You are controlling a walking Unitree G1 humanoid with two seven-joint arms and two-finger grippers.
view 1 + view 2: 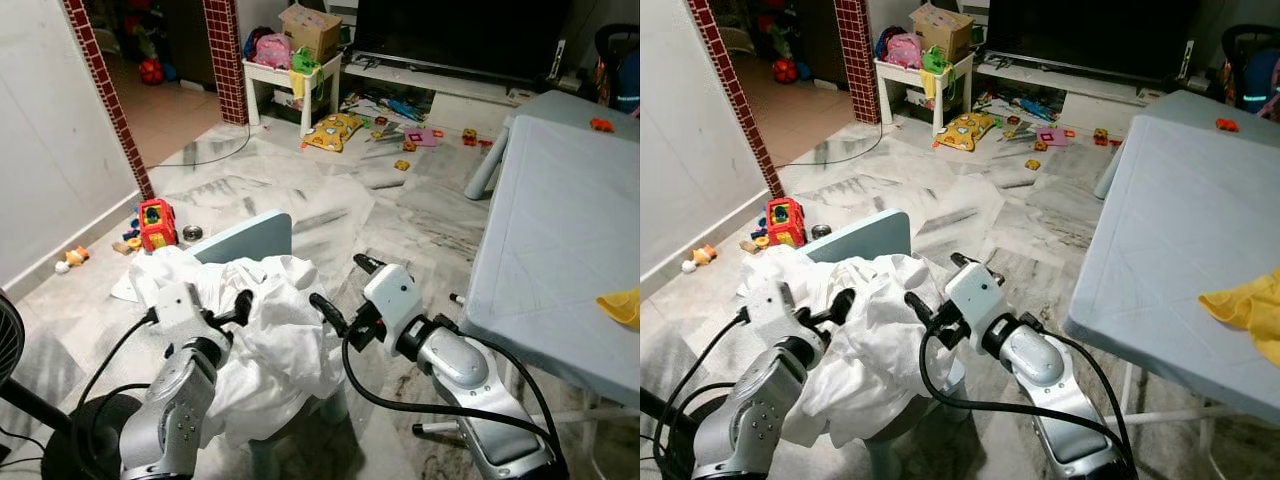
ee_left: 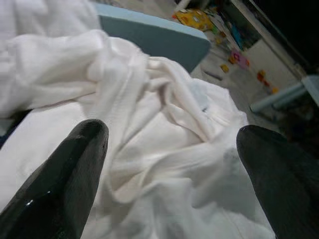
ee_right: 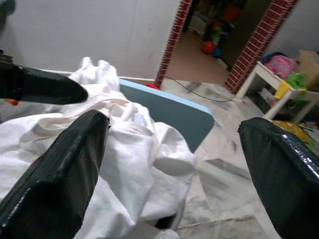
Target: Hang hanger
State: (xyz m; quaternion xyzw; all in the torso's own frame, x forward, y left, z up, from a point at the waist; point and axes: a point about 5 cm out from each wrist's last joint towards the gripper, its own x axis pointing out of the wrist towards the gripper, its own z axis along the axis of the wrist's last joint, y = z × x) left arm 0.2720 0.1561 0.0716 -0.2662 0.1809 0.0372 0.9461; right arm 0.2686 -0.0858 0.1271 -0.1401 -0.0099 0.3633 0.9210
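Note:
My left gripper grips the garment by its raised hemmed fold (image 2: 162,169) next, since the rest of the white cloth lies slack over the chair.
A crumpled white garment (image 1: 270,320) lies heaped over a small light-blue chair (image 1: 245,235). My left gripper (image 1: 225,302) is open and sits low against the left side of the heap; in the left wrist view its fingers (image 2: 75,169) straddle folds of the garment (image 2: 164,149). My right gripper (image 1: 345,285) is open just off the heap's right edge, holding nothing. The right wrist view looks between its fingers (image 3: 60,169) at the garment (image 3: 124,169), the chair back (image 3: 169,112) and one left finger (image 3: 45,87). I see no hanger.
A large light-blue table (image 1: 560,250) stands close on the right, with a yellow cloth (image 1: 622,305) at its edge. Toys (image 1: 155,222) litter the marble floor. A fan base (image 1: 10,340) is at lower left. A brick pillar (image 1: 108,95) and a white kids' table (image 1: 290,75) stand behind.

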